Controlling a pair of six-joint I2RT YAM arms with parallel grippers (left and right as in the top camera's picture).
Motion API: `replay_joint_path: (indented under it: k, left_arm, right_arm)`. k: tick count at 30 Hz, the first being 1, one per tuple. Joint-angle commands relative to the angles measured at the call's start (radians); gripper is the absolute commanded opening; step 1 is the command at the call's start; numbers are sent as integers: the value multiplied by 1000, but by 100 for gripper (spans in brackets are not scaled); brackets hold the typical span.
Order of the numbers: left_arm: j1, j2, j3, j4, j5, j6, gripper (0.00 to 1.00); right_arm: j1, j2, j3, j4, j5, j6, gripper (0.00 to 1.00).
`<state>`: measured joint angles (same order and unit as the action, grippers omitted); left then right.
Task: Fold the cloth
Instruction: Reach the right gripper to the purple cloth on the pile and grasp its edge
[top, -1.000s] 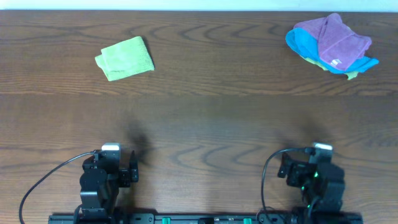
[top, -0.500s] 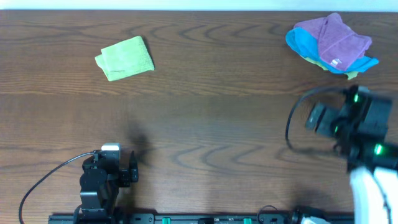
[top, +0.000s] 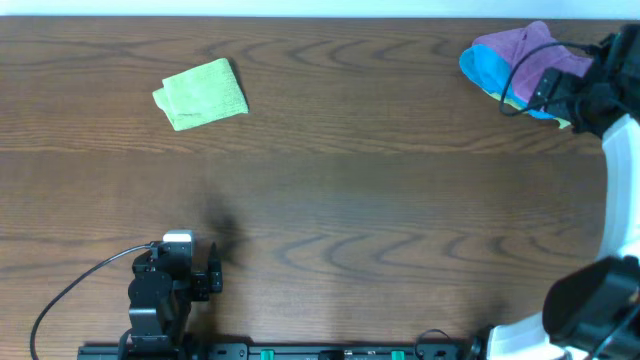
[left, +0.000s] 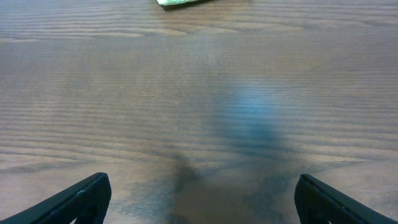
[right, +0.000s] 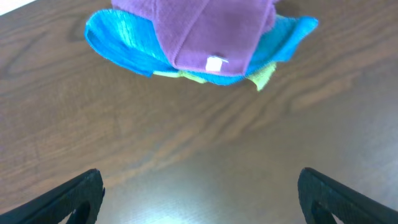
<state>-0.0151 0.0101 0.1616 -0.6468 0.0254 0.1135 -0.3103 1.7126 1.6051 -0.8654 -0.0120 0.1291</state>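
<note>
The purple cloth needs to come off the pile for folding, so my right gripper should next grab only that cloth by its near edge (top: 522, 96) (right: 206, 69) by the white tag.
A pile of cloths lies at the table's far right: a purple cloth (top: 520, 50) on top of a blue cloth (top: 480, 70), with a yellow-green edge under them. In the right wrist view the purple cloth (right: 211, 25) with its white tag lies over the blue one (right: 118, 43). My right gripper (top: 565, 90) hovers at the pile's near right edge; its jaws (right: 199, 196) are open and empty, just short of the pile. My left gripper (top: 190, 250) rests at the front left, open and empty (left: 199, 202).
A folded light-green cloth (top: 201, 94) lies at the far left; its edge shows at the top of the left wrist view (left: 180, 2). The dark wooden table (top: 330, 190) has its far edge just behind the cloths. My right arm spans the right side.
My right arm has swung from its rest at the front right up to the far right, reaching the cloth pile. The left arm has not moved.
</note>
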Motion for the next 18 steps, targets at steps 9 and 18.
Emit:
replay_joint_path:
  k: [9, 18]
  left_arm:
    - [3, -6, -5, -7, -7, 21, 95]
    - [3, -6, -5, -7, -7, 21, 95]
  right_arm:
    - [-5, 219, 23, 313, -32, 10, 99]
    - [-5, 392, 23, 518, -117, 99, 89]
